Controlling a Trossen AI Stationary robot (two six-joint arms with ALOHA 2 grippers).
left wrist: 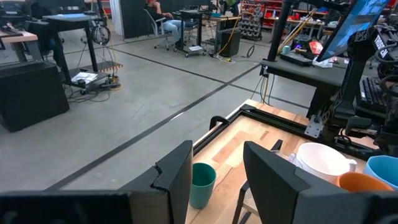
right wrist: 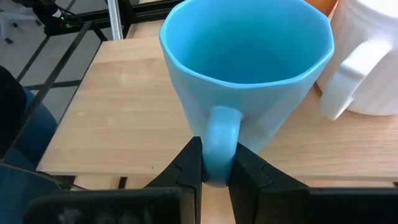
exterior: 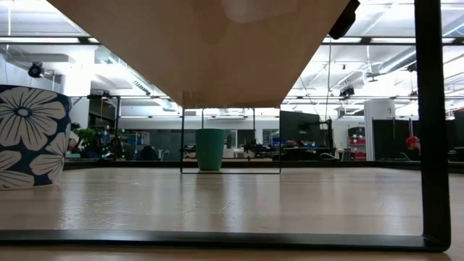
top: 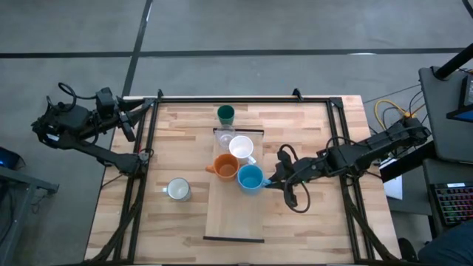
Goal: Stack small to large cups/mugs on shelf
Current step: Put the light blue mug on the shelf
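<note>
The light blue mug (top: 250, 178) sits low over the wooden shelf (top: 233, 218), level with the white mug, so it is time for my right gripper to open.
The light blue mug (top: 250, 178) is over the right part of the pale wooden shelf (top: 233, 218), and my right gripper (right wrist: 216, 168) is shut on its handle. The orange mug (top: 225, 167), the white mug (top: 242, 148) and the clear glass (top: 223, 138) stand on the shelf beyond it. The dark green cup (top: 225, 114) stands on the table past the shelf's far end. A pale mug (top: 178, 190) stands on the table left of the shelf. My left gripper (left wrist: 216, 163) waits open beyond the table's far left corner. My right gripper pinches the light blue mug's handle (right wrist: 221, 134) between its two fingers (right wrist: 189, 165), one on each flat side of the loop. The fingers come from the table's right side, slanting down. The mug stays upright, mouth up; the handle and fingers hide its base.
Black frame rails (top: 336, 129) run along the table's edges. The near half of the shelf (top: 233, 222) is bare board. A monitor and keyboard (top: 451, 199) stand off the table's right side. In the low view a flower-patterned mug (exterior: 29, 138) stands at the left.
</note>
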